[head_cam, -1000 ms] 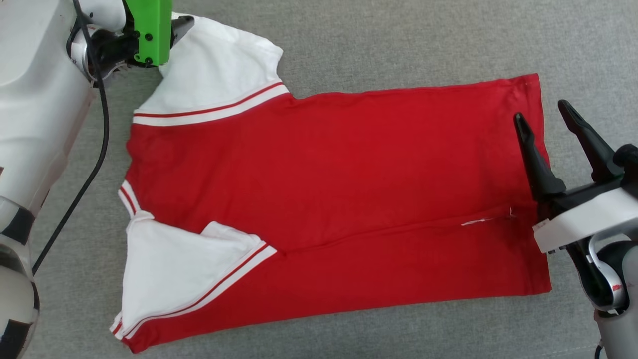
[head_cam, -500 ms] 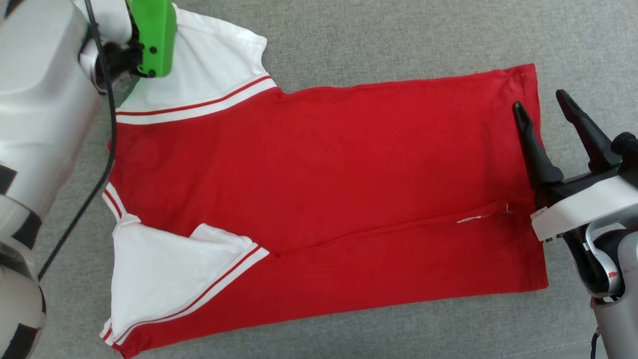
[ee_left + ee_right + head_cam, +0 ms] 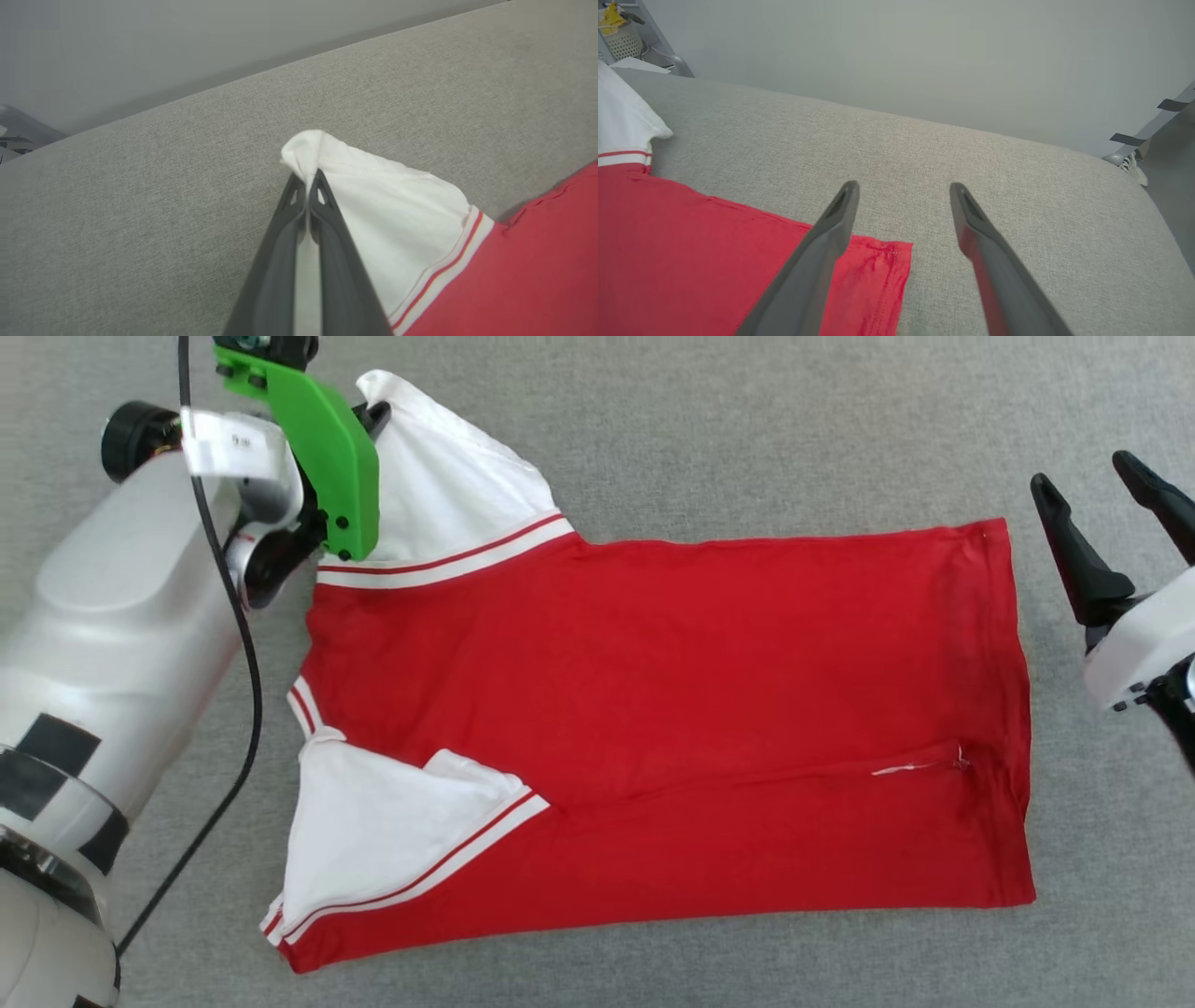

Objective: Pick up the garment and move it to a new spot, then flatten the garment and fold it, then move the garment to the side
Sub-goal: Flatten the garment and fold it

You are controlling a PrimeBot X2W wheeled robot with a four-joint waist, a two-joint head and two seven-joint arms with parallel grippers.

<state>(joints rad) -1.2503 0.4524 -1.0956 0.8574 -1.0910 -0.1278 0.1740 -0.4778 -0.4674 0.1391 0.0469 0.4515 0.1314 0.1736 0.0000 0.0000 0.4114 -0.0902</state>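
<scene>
The right gripper grabs its plain hem corner (image 3: 992, 536) next, to fold the garment (image 3: 672, 709) over along its length.
The garment (image 3: 672, 709) lies spread on the grey fabric surface with its plain red face up, collar end to the left and hem to the right; its print is hidden. The near long edge is folded over, and the near white sleeve (image 3: 383, 831) lies on the red. My left gripper (image 3: 306, 179) is shut on the tip of the far white sleeve (image 3: 397, 210), at the top left in the head view (image 3: 373, 415). My right gripper (image 3: 1083, 469) is open, just right of the hem's far corner. In its wrist view the right gripper (image 3: 903, 186) hangs over bare grey fabric beside that garment corner (image 3: 882, 261).
The grey fabric surface (image 3: 747, 420) extends on all sides of the shirt. Its far edge (image 3: 924, 121) meets a pale wall. A black cable (image 3: 247, 644) hangs by my left forearm. A white basket (image 3: 621, 39) and a shoe (image 3: 1132, 168) sit beyond the surface.
The camera has shifted. My right gripper has drawn off the hem, to the right and farther away, still open. My left gripper has closed on the far sleeve, its wrist turned.
</scene>
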